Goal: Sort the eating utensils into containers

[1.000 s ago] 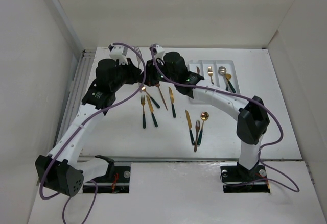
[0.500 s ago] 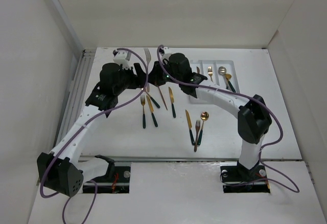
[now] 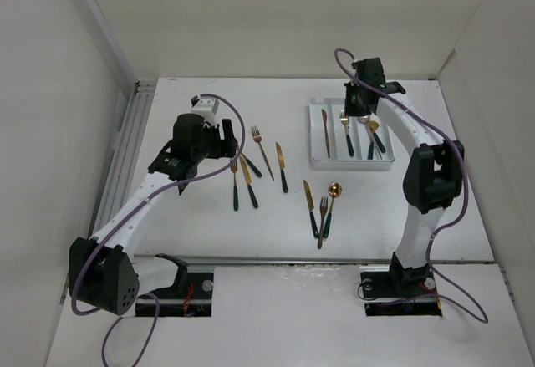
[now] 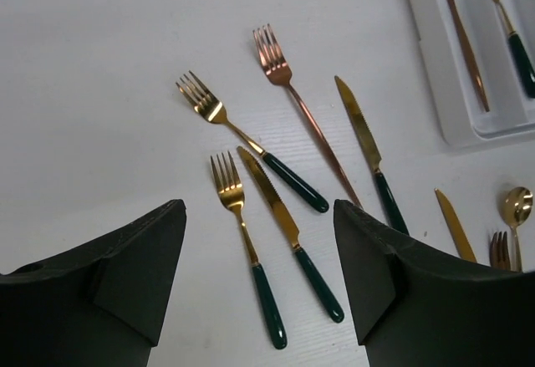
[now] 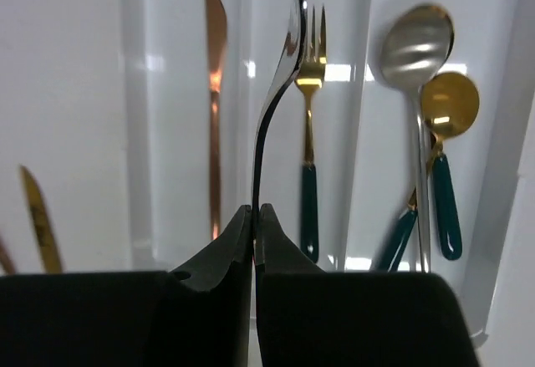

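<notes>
The silver fork (image 5: 272,108) is still high above the tray and would fall by the divider left of the fork compartment if I opened my right gripper now, so my gripper needs to keep holding it while I lower it about 8 cm and move it back about 3 cm toward my base and about 3 cm to the right. Only then should I let go of the fork.
My right gripper (image 5: 255,210) is shut on a thin silver fork (image 5: 272,108), seen edge-on and held above the white tray (image 5: 361,91). Below it, the left compartment holds a copper knife (image 5: 216,91), the middle a gold fork (image 5: 310,133), and the right a silver spoon (image 5: 416,49) and a gold spoon (image 5: 450,112). In the top view that gripper (image 3: 358,104) hovers over the tray's far end (image 3: 351,165). My left gripper (image 4: 259,206) is open and empty above a gold fork (image 4: 247,250) and gold knife (image 4: 288,233) lying on the table.
More utensils lie loose on the table: a copper fork (image 3: 262,151), a green-handled knife (image 3: 282,166), then a knife (image 3: 311,208), spoon (image 3: 331,208) and fork (image 3: 322,221) nearer the front. White walls enclose the table on three sides.
My left gripper opened and let go of the silver fork, which my right gripper kept. The right arm swung right with it to above the tray; the left arm drew back slightly.
</notes>
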